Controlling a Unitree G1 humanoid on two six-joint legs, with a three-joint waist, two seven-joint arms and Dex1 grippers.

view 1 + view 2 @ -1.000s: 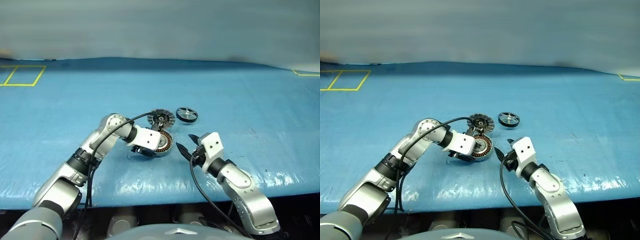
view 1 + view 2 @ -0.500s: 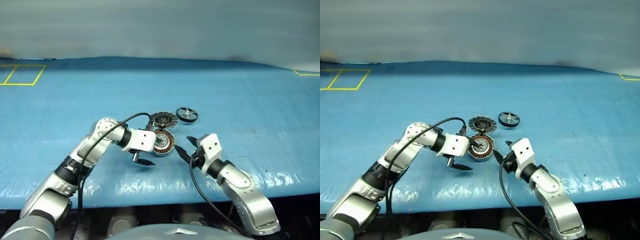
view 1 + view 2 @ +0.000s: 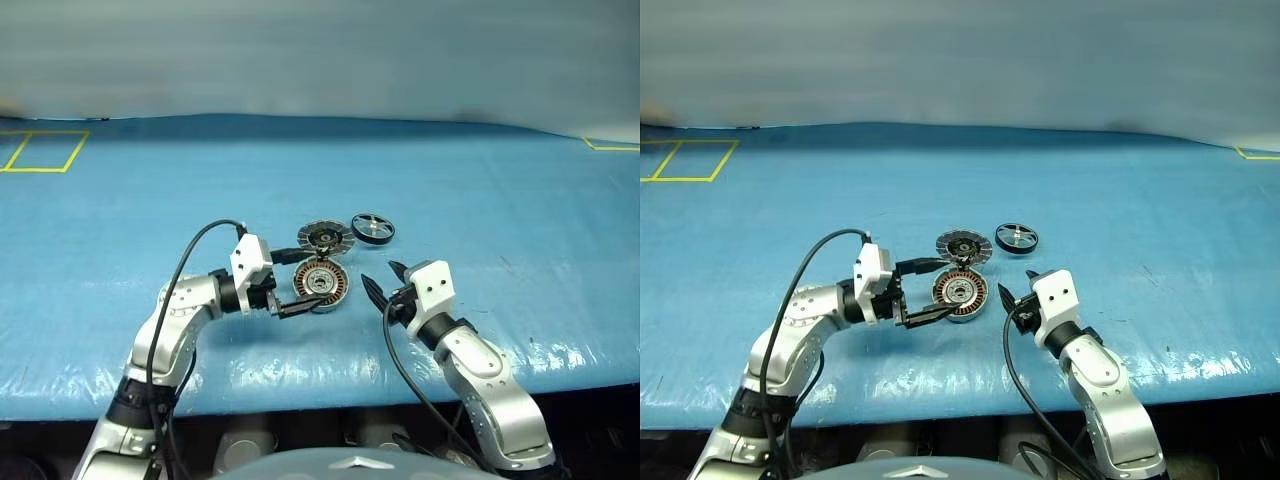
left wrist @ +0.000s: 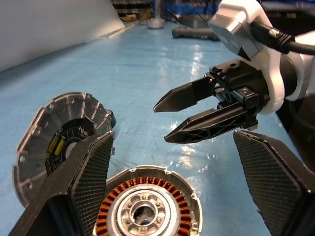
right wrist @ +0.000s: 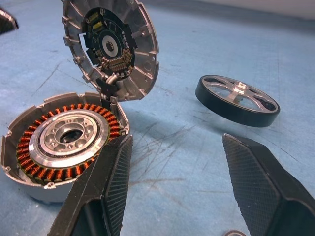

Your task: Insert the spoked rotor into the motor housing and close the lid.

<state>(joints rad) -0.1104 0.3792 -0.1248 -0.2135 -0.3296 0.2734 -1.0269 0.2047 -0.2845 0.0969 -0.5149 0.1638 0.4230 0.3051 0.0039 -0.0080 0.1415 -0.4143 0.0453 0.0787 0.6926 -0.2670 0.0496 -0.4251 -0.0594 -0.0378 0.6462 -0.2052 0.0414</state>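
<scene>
My right gripper grabs the spoked rotor by its black rim (image 3: 373,240) next, to insert the rotor into the motor housing (image 3: 328,284).
The motor housing (image 3: 328,284) lies on the blue table with its copper ring of windings facing up. Its hinged lid (image 3: 324,236) is swung open and tilted back behind it, its dark centre showing (image 5: 110,49). The spoked rotor (image 3: 373,228) lies flat to the right of the lid, apart from both. My left gripper (image 3: 306,282) points level towards the right. It is open, with one finger (image 4: 88,182) on each side of the housing's left edge and no grip on it. My right gripper (image 3: 383,282) hovers open just right of the housing, holding nothing.
Blue sheeting (image 3: 500,190) covers the table, with its front edge close below both arms. Yellow tape outlines (image 3: 45,150) mark the far left, and there is more tape at the far right (image 3: 610,146). The right gripper (image 4: 170,120) faces my left fingers across the housing.
My left gripper has let go of the housing and opened wide. It has drawn back to the left and rolled until it lies level. The right arm has stayed put.
</scene>
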